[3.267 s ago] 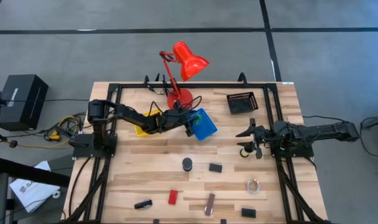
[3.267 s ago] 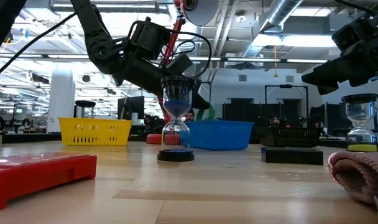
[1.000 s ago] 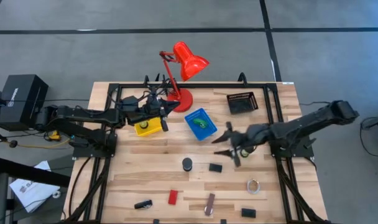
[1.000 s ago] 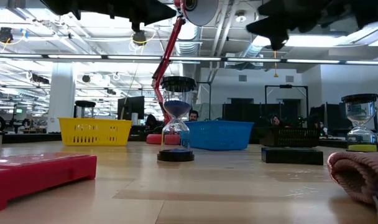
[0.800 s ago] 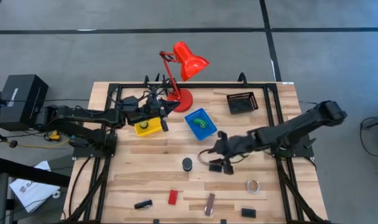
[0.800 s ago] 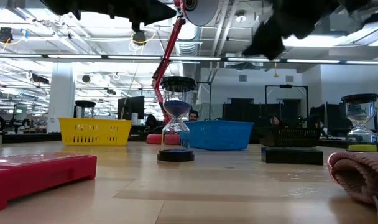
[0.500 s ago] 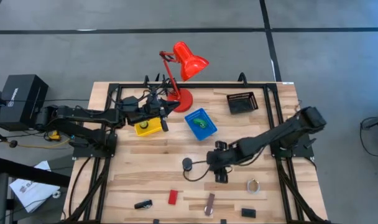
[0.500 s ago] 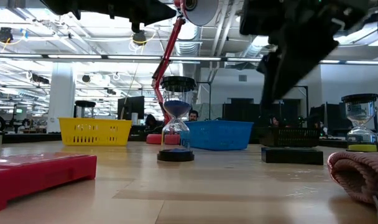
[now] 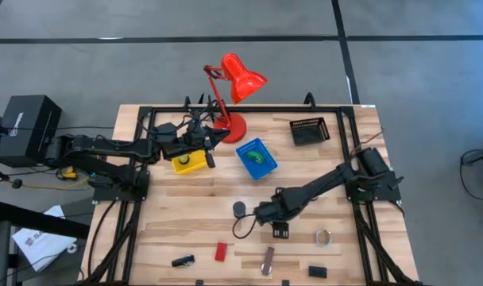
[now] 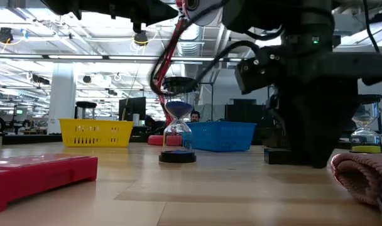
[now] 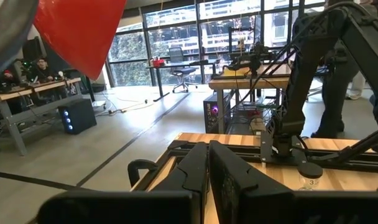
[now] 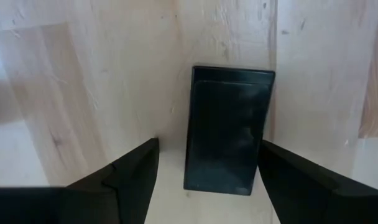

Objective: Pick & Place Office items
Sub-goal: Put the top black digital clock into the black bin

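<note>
My right fingers are beside both long sides of the flat black block (image 12: 228,127) and should close to catch it.
A flat black block (image 12: 228,127) lies on the wood at mid-table. My right gripper (image 12: 207,171) hangs over it, open and pointing down, with one finger (image 12: 130,168) on either long side of the block and touching nothing. In the high view the right gripper (image 9: 272,216) hides the block. A black-based hourglass (image 9: 239,209) stands just to the left of the gripper. My left gripper (image 11: 207,171) is shut and empty, and in the high view it (image 9: 214,137) waits over the yellow tray (image 9: 189,163) by the lamp's base.
A red block (image 9: 220,252), a black piece (image 9: 183,260), a brown-silver bar (image 9: 268,260), a silvery ring (image 9: 324,237) and a black block (image 9: 318,272) lie near the front edge. The blue tray (image 9: 256,159) holds a green piece. The black tray (image 9: 309,131) and red lamp (image 9: 229,123) stand at the back.
My right gripper has swung from the table's right side toward the left and the near edge. It has come down over the black block, its arm stretching out across the table. The block and the hourglass have stayed in place.
</note>
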You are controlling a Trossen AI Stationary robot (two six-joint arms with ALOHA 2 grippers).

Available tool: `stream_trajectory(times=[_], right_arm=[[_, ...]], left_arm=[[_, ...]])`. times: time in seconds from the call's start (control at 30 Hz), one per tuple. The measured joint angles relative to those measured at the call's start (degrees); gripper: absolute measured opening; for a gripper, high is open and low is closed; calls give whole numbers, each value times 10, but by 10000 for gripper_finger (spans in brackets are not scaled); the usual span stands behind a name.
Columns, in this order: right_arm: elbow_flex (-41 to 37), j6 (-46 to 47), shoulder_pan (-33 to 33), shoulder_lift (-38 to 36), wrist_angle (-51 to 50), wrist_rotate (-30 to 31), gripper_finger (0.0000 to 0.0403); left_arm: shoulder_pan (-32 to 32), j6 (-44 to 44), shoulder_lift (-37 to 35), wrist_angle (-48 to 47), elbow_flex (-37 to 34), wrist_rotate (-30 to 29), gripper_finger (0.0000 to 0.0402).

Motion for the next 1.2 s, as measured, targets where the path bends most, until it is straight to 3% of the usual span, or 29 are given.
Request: stream_trajectory(times=[0.43,0.9,1.2], right_arm=[[-2,25,1,1,7,4,250],[-2,30,-1,-6,3,-3,147],[-4,33,-15,-79,-67,-8,165]], left_arm=[[0,0,0,0,0,1,11],[0,0,0,0,0,1,11],[0,0,0,0,0,-1,11]])
